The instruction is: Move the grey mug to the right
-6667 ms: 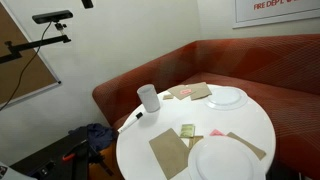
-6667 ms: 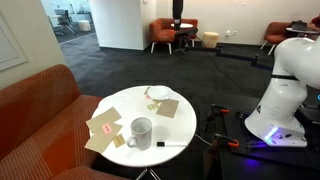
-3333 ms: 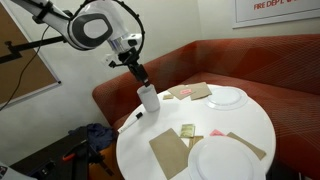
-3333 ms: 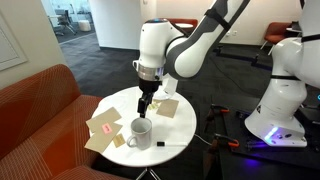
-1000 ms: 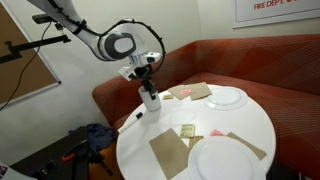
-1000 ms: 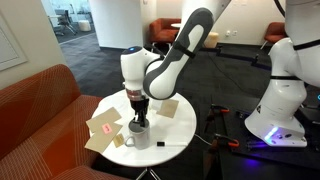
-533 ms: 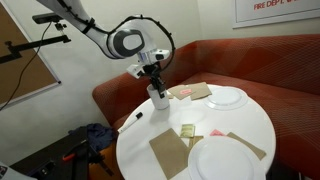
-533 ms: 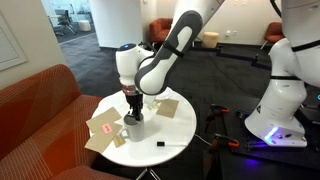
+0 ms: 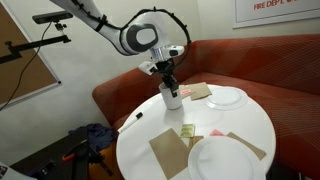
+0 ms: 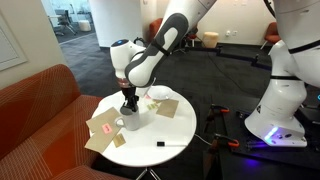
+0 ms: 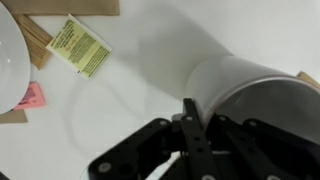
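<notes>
I should keep holding the mug (image 9: 172,98), because there is still a gap toward the far white plate. The mug would be short of its place if I opened my gripper now.
The grey mug (image 9: 172,98) is a small pale cylinder on the round white table (image 9: 150,128), just left of the far white plate (image 9: 227,97). My gripper (image 9: 168,85) comes down from above and is shut on the mug's rim, one finger inside the wall and one outside. In an exterior view the mug (image 10: 131,121) sits under the gripper (image 10: 130,108) beside brown napkins. From the wrist, the mug (image 11: 250,95) fills the right side, with the gripper (image 11: 190,118) clamped on its near rim.
A second white plate (image 9: 225,158) lies at the table's front. Brown napkins (image 9: 168,152), a green packet (image 9: 187,131), a pink packet (image 10: 103,127) and a black marker (image 9: 133,118) lie about. A red couch (image 9: 250,60) curves behind the table.
The gripper, shut on the mug, has carried it across the table toward the far plate, rightward in the view that shows the couch. The marker stays where it was.
</notes>
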